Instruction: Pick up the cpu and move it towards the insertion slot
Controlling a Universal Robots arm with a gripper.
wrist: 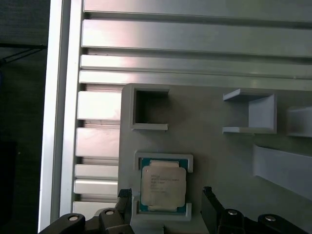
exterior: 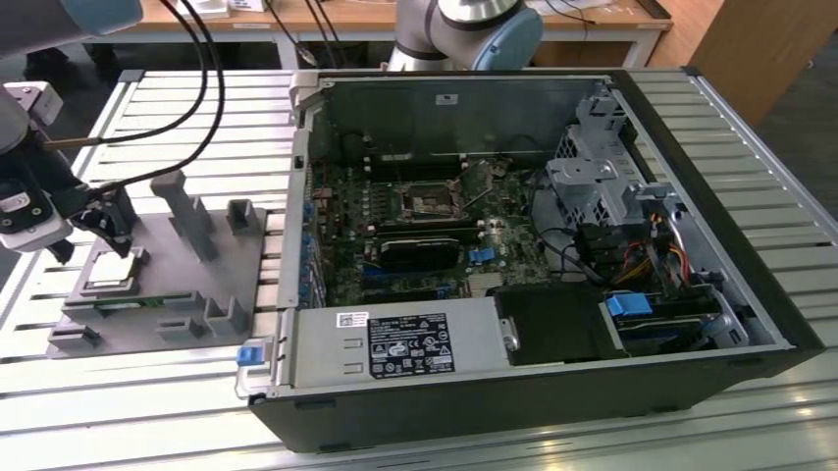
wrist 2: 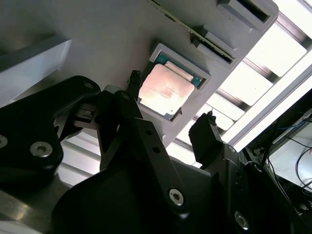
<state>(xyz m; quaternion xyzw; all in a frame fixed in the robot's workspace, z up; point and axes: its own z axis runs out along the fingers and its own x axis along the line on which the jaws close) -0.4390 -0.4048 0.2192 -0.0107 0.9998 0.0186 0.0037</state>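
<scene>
My gripper lowers first and closes on the CPU only after that, since its fingers are still above the CPU's silvery top in its grey hollow.
The cpu is a small square chip with a silvery top, lying flat in its recess on the grey plastic fixture at the exterior view's left. My gripper hangs just above it, open. In both wrist views the black fingers stand on two opposite sides of the cpu, apart from its edges, with the gripper centred over it. The insertion slot is the square socket on the motherboard inside the open computer case.
A thin green memory strip lies in the fixture beside the cpu. Grey posts rise from the fixture between my gripper and the case. Black cables hang above the slatted metal table. A second arm's base stands behind the case.
</scene>
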